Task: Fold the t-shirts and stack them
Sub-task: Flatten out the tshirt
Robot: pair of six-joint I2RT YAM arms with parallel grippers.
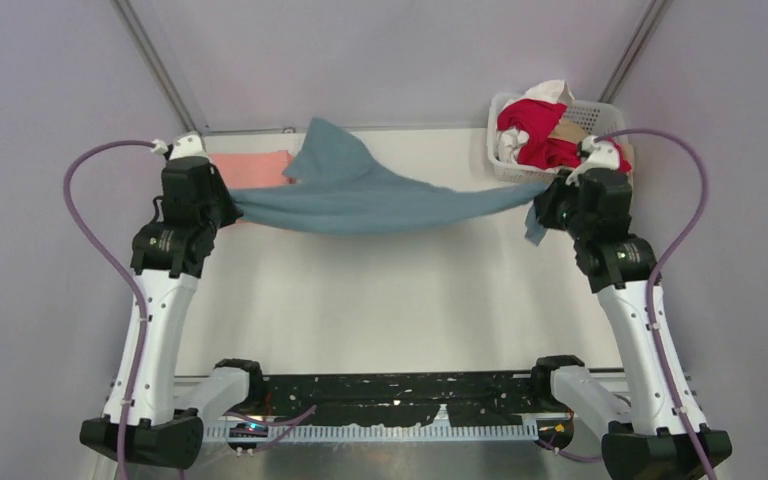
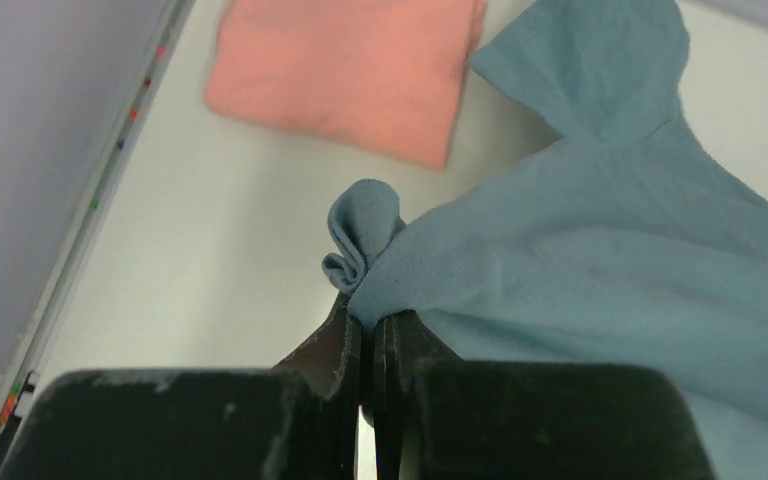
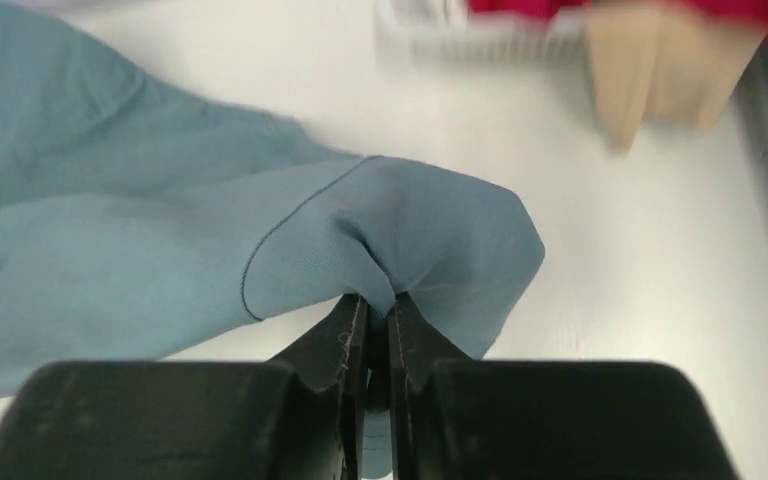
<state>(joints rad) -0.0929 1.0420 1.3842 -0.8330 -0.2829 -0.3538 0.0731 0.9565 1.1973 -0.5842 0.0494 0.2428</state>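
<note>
The bunched fold is hanging above empty table, so it would drop from the air if I opened now. My left gripper needs to lower the fold about 5 cm and move it about 4 cm outward first, then let go.
A dusty blue-grey t-shirt (image 1: 370, 195) hangs stretched between my two grippers above the table, one sleeve trailing toward the back. My left gripper (image 1: 228, 203) is shut on its left corner; in the left wrist view that gripper (image 2: 368, 318) pinches a bunched fold of the blue-grey t-shirt (image 2: 600, 260). My right gripper (image 1: 543, 200) is shut on the other end; in the right wrist view this gripper (image 3: 378, 305) clamps a puckered corner of the blue-grey t-shirt (image 3: 160, 240). A folded salmon-pink t-shirt (image 1: 252, 167) (image 2: 345, 70) lies flat at the back left.
A white lattice basket (image 1: 505, 110) at the back right holds a red shirt (image 1: 540, 125), a white one (image 1: 548, 92) and a tan one (image 1: 566, 130); the basket (image 3: 430, 30) and tan cloth (image 3: 650, 70) also show blurred in the right wrist view. Walls close both sides.
</note>
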